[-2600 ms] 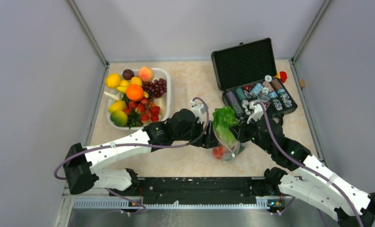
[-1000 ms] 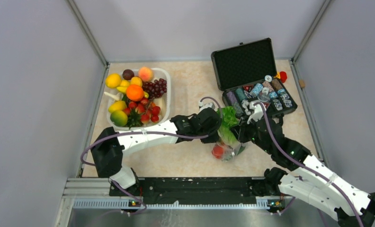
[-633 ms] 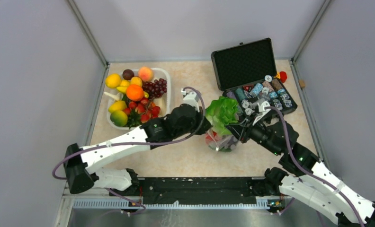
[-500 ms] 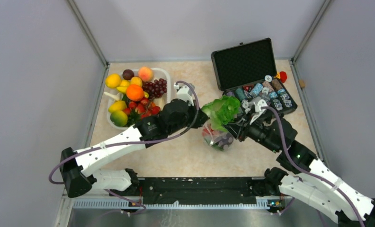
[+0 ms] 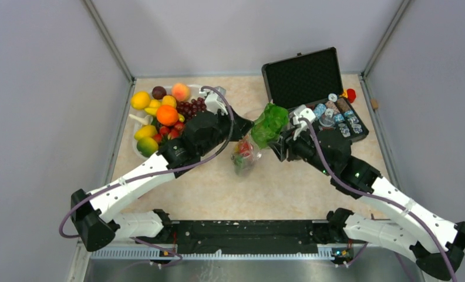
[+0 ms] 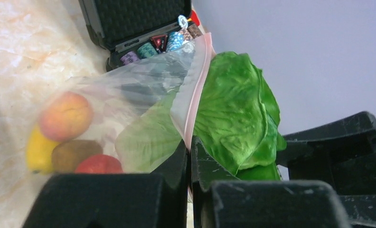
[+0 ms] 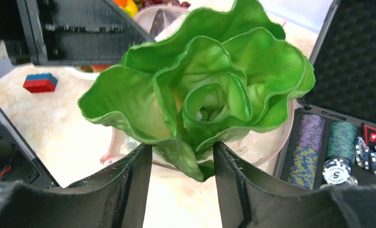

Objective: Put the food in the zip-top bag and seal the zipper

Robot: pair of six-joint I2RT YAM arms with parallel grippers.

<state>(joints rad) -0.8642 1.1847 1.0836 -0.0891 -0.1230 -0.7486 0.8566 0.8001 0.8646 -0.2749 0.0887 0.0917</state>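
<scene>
My right gripper's fingers have the lettuce leaf between them, and the bag's pink rim is beyond the leaf, toward the right in the wrist view. I need to move about 3 cm to the right and about 2 cm down before I close on the bag's rim.
The clear zip-top bag [image 5: 242, 158] hangs from my left gripper [image 5: 246, 129], which is shut on its pink zipper [image 6: 198, 80] strip. In the left wrist view the bag [image 6: 129, 95] holds a peach [image 6: 65, 116], a yellow fruit [image 6: 36, 149], a brown one and a red one. The green lettuce [image 5: 269, 123] sticks halfway out of the bag's mouth. My right gripper [image 7: 181, 146] stands open at the lettuce [image 7: 210, 90]'s leafy outer end, its fingertips [image 7: 143, 154] just brushing the outer leaves. The bag's pink rim [image 7: 108, 147] curves behind the lettuce.
A white basin [image 5: 190, 87] heaped with toy fruit sits at the back left, close to my left arm. An open black case [image 5: 303, 73] of chips [image 5: 336, 114] lies at the back right, beside the right gripper. A red-blue block [image 7: 40, 82] lies on the table.
Both arms carried the bag and lettuce toward the back left, off the table. The right jaws have spread wider at the lettuce's leafy outer end. The left gripper has closed on the zipper.
</scene>
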